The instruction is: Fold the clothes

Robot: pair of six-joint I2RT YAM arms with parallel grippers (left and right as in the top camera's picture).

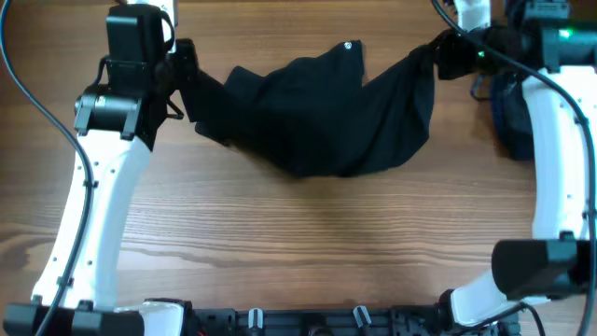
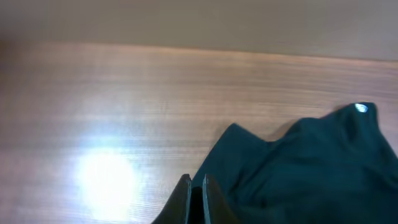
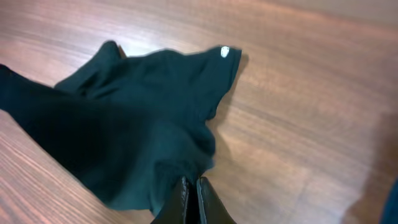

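Observation:
My right gripper should carry the black T-shirt's held end (image 1: 419,73) (image 3: 180,168) about 10 cm across, over the table, before it opens, because that end is not yet where it should be let go.
The black T-shirt (image 1: 322,112) hangs stretched between my two grippers over the far half of the table, its middle sagging onto the wood. A small white label (image 1: 350,46) shows at its far edge. My left gripper (image 1: 189,79) is shut on the shirt's left end; in the left wrist view the fingers (image 2: 197,186) pinch dark fabric (image 2: 305,174). My right gripper (image 1: 438,51) is shut on the shirt's right end; in the right wrist view the fingers (image 3: 193,190) clamp the cloth (image 3: 124,118), with the white label (image 3: 224,52) beyond.
A dark navy folded stack (image 1: 508,117) lies at the far right behind the right arm. The wooden table (image 1: 298,252) extends toward the front edge, where the arm bases stand.

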